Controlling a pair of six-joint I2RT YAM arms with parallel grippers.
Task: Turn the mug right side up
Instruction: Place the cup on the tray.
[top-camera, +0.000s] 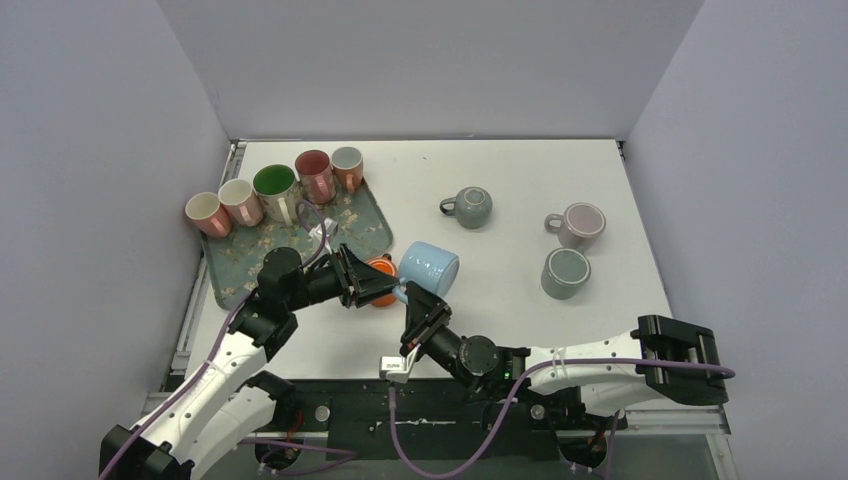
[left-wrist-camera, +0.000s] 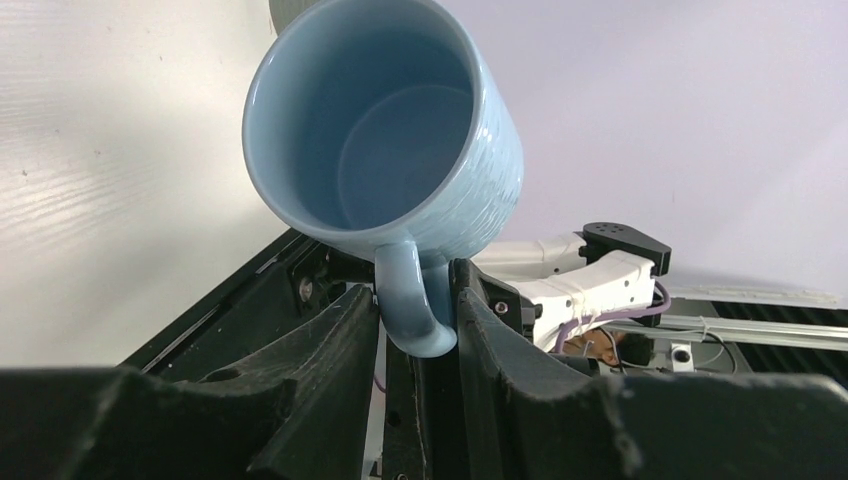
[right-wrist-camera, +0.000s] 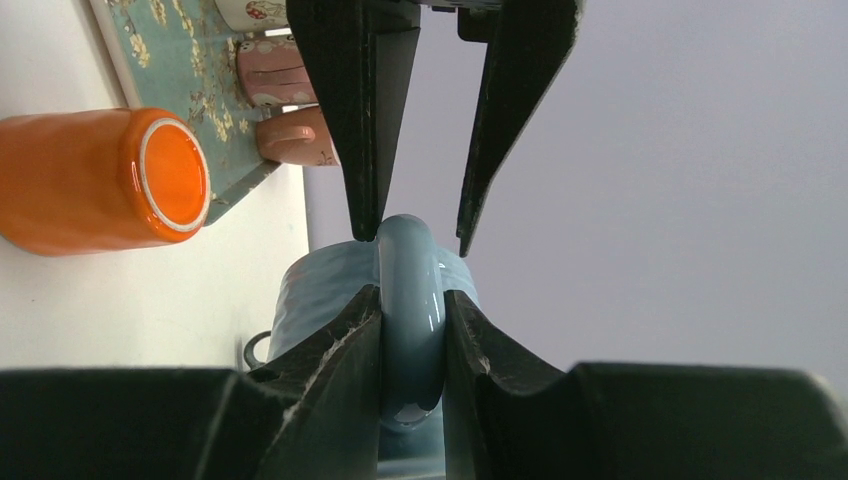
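Note:
The light blue mug's base faces away from my left gripper. My left gripper should next grab the mug by its handle from the mug's opening side to set the mug right side up.
A light blue mug hangs tilted near the table's middle, its mouth turned toward my left wrist camera. Its handle points down toward the arm bases. My right gripper is shut on the handle, both pads pressed against it; in the top view it reaches up from below. My left gripper straddles the same handle, its jaws slightly apart and a thin gap showing on one side. From the right wrist its fingers flank the handle's top.
An orange mug stands upside down by the left gripper, next to a floral tray with several mugs. A dark grey mug, a pale pink one and a grey-green one stand to the right.

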